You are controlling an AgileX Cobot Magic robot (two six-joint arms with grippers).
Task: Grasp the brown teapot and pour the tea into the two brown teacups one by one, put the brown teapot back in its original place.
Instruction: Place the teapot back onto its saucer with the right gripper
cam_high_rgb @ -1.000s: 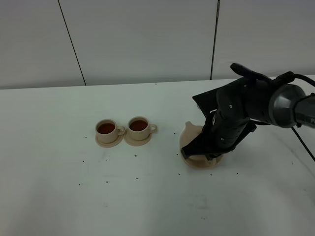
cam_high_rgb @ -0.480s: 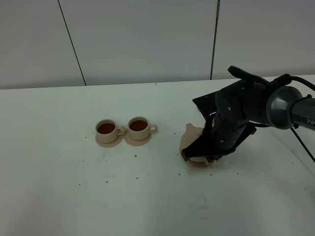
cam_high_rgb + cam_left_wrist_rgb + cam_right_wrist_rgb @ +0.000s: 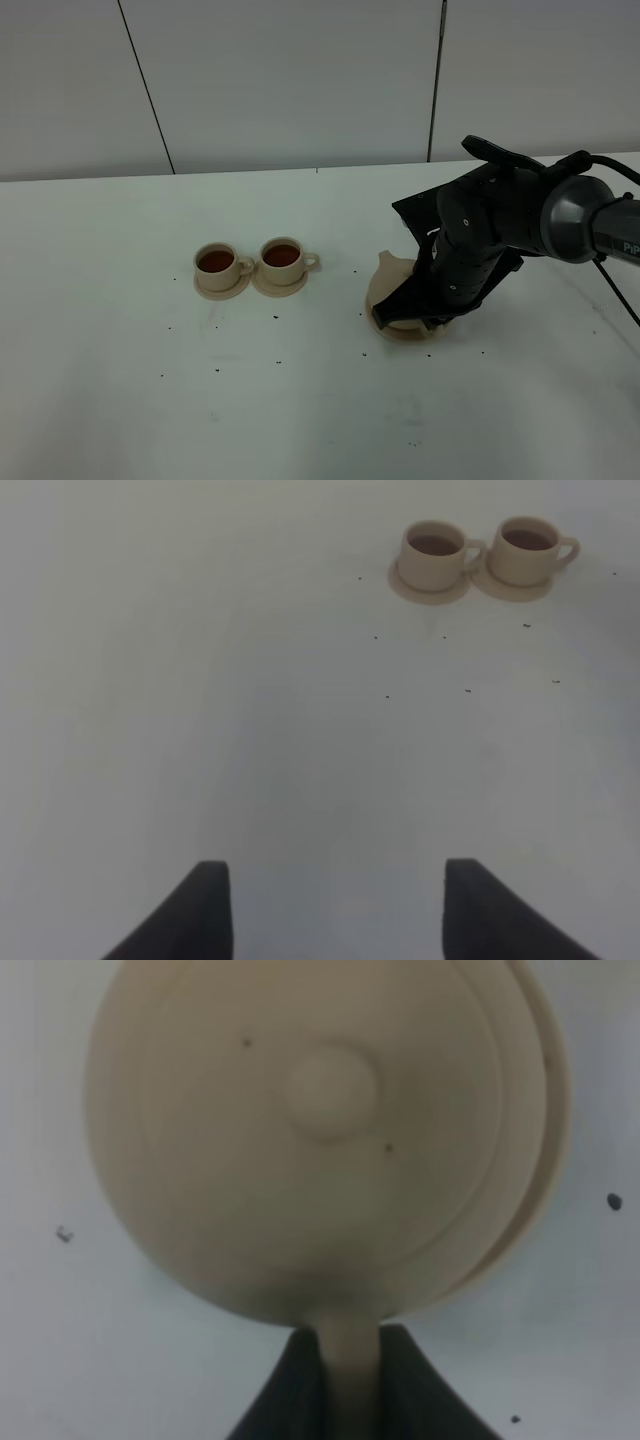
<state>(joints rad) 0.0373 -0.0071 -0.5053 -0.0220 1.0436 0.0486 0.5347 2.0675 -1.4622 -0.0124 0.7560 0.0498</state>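
The brown teapot's base is inside the rim of the wide saucer (image 3: 552, 1125), so the teapot would stand, and my right gripper should release it now.
The beige teapot (image 3: 388, 283) is over the wide saucer (image 3: 402, 333), its original place, right of the table's middle, mostly hidden by my right arm. In the right wrist view I look down on its lid (image 3: 330, 1090); the saucer's rim (image 3: 548, 1150) shows as a crescent beside it. My right gripper (image 3: 350, 1385) is shut on the teapot's handle. The two beige teacups (image 3: 216, 263) (image 3: 283, 255) stand side by side on small saucers, both holding dark tea; they also show in the left wrist view (image 3: 435, 550) (image 3: 527, 546). My left gripper (image 3: 335, 880) is open and empty above bare table.
Small dark specks (image 3: 278, 361) lie scattered on the white table (image 3: 120, 300) around the cups and teapot. A grey panelled wall (image 3: 300, 80) runs behind the table. A black cable (image 3: 615, 290) hangs by the right arm.
My right arm shifted slightly with the teapot over the wide saucer, then held nearly still. The cups and left gripper have not moved.
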